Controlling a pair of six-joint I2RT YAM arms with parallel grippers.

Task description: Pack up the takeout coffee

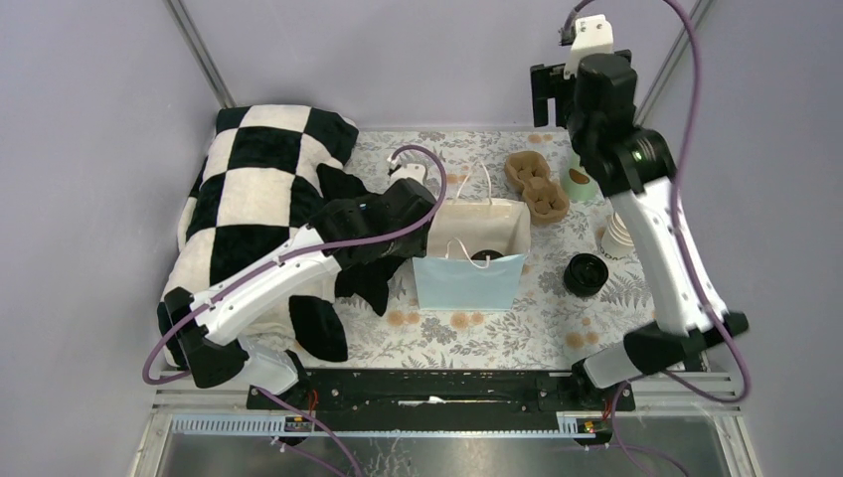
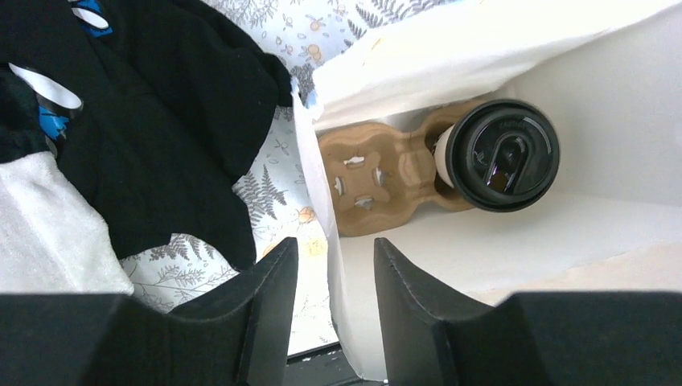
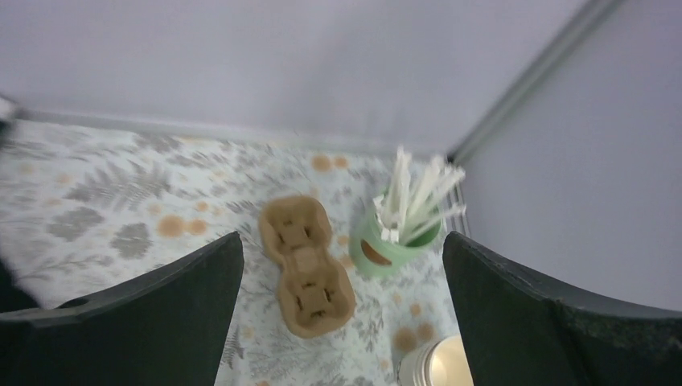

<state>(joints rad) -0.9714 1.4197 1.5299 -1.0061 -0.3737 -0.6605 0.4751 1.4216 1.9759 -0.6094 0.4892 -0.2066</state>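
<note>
The right gripper grabs the thin white stick by its end poking from the green holder (image 3: 431, 178) next, leaving its other end free to enter the bag.
The takeout coffee (image 2: 499, 157), a white cup with a black lid, stands in one socket of a brown cardboard carrier (image 2: 374, 177) inside the open paper bag (image 2: 482, 56). From above only its lid (image 1: 484, 255) shows in the bag (image 1: 467, 278). My left gripper (image 2: 334, 245) is open, its fingers straddling the bag's left wall, apart from the cup. In the top view it (image 1: 422, 209) is at the bag's left rim. My right gripper (image 3: 342, 241) is wide open and empty, held high over the back right of the table (image 1: 562, 94).
An empty brown carrier (image 1: 537, 186), a green holder of white sticks (image 1: 580, 184), a stack of lidless cream cups (image 1: 618, 234) and loose black lids (image 1: 587, 273) lie right of the bag. A black-and-white checkered cloth (image 1: 258, 179) covers the left side.
</note>
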